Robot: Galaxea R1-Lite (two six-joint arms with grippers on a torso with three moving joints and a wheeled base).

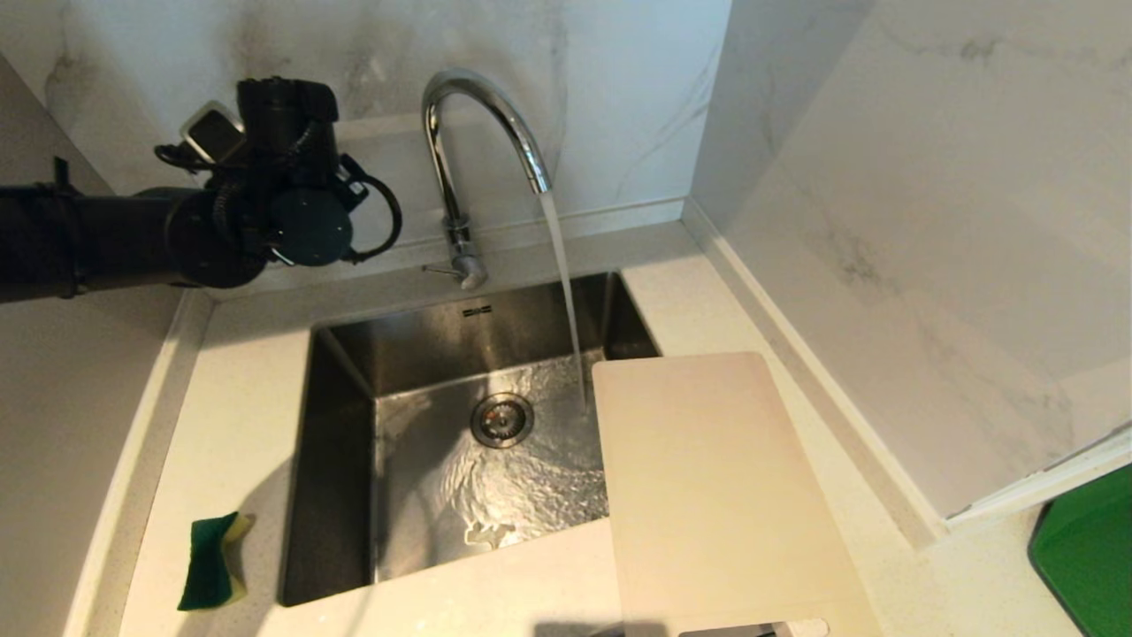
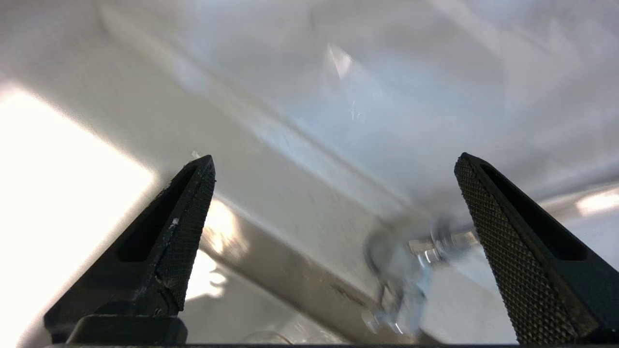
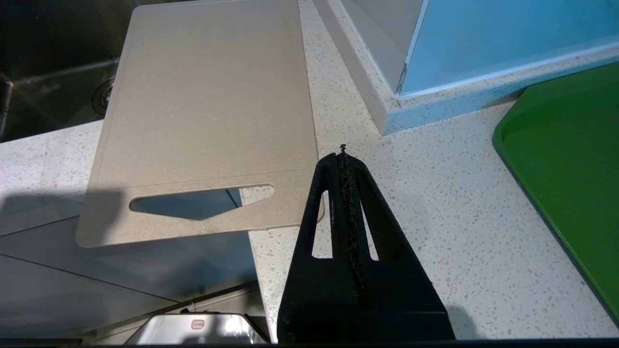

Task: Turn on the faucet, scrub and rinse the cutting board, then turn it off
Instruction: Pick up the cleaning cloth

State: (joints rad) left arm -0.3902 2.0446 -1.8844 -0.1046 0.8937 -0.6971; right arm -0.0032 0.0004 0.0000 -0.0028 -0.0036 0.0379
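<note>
Next, my left gripper grabs the green and yellow sponge by its pinched-in middle point(image 1: 217, 562) to scrub the cutting board point(image 1: 716, 495).
Water runs from the chrome gooseneck faucet point(image 1: 478, 133) into the steel sink point(image 1: 336, 460). The cream-white cutting board point(image 1: 716, 495) lies flat on the counter right of the sink, one long edge over the basin and its slotted end past the counter's front edge. My left arm point(image 1: 292, 203) hangs left of the faucet, above the counter's back edge. Its gripper point(image 2: 336, 157) is open and empty, with the blurred faucet base point(image 2: 411, 270) ahead of it, apart. My right gripper point(image 3: 342, 154) is shut on nothing above the counter, beside the cutting board point(image 3: 208, 96) near its handle slot point(image 3: 193, 203).
A green and yellow sponge point(image 1: 212, 562) lies on the counter left of the sink. A green tray point(image 1: 1088, 557) sits at the far right. Marble walls close in behind and to the right. The drain point(image 1: 501, 419) lies mid-basin.
</note>
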